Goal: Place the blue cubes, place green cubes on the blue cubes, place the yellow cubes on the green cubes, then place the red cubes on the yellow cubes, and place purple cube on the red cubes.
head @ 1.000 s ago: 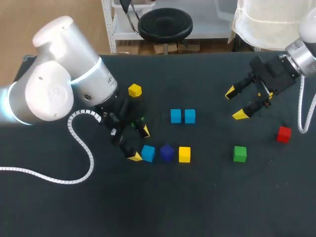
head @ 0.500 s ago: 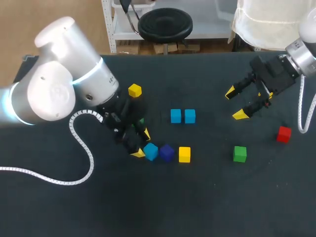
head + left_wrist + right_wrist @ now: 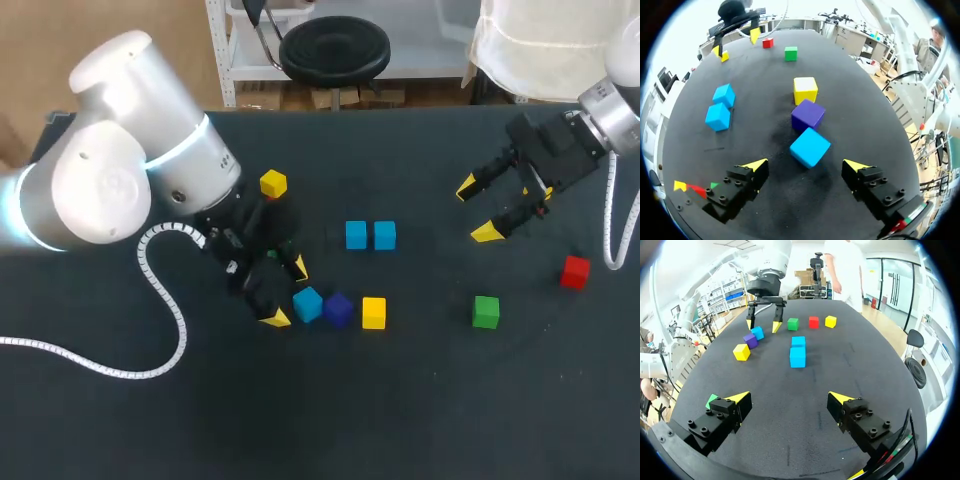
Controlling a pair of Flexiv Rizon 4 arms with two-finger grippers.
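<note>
This blue cube should go beside the others, so my left gripper should grip the cube's opposite sides next.
My left gripper (image 3: 287,293) (image 3: 806,165) is open low over the table, with a skewed blue cube (image 3: 308,304) (image 3: 810,147) just ahead of its fingertips and untouched. That cube leans against a purple cube (image 3: 338,309) (image 3: 808,114), and a yellow cube (image 3: 373,312) (image 3: 805,89) follows in the same row. Two blue cubes (image 3: 356,235) (image 3: 385,235) sit side by side mid-table. My right gripper (image 3: 477,210) (image 3: 789,399) hangs open and empty at the right. A green cube (image 3: 486,311) and a red cube (image 3: 574,271) lie below it.
Another yellow cube (image 3: 273,184) sits behind my left wrist. In the right wrist view a green cube (image 3: 793,323) and a red cube (image 3: 813,322) stand beside it, mostly hidden under my left arm in the head view. The arm's white cable (image 3: 160,290) loops over the left table.
My left gripper narrowed around the blue cube, then opened wide again. The cube slid right and turned, ending against the purple cube. The right arm has not moved.
</note>
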